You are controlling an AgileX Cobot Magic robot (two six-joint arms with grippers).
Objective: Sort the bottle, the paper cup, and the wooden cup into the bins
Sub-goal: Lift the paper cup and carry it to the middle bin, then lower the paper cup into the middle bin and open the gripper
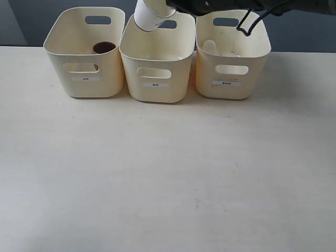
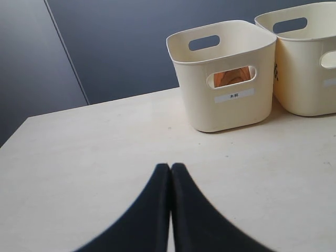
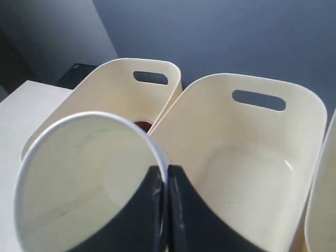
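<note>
I should keep holding the paper cup with my right gripper until the cup is about 9 cm lower, because the paper cup's lower end (image 1: 145,24) still hangs too high above the middle bin to let go.
My right gripper (image 1: 167,8) is shut on the rim of the white paper cup (image 1: 149,16), holding it tilted above the back of the middle bin (image 1: 155,93). In the right wrist view the gripper (image 3: 167,170) pinches the paper cup's (image 3: 79,178) wall, with the middle bin (image 3: 247,173) below. The brown wooden cup (image 1: 104,48) sits inside the left bin (image 1: 84,88). The clear bottle (image 1: 210,47) lies in the right bin (image 1: 231,90). My left gripper (image 2: 170,167) is shut on nothing, low over the table, and is out of the exterior view.
The three bins stand side by side along the table's far edge (image 1: 21,47), in front of a dark wall. In the left wrist view the wooden cup (image 2: 231,77) shows through the left bin's (image 2: 226,113) handle cutout.
</note>
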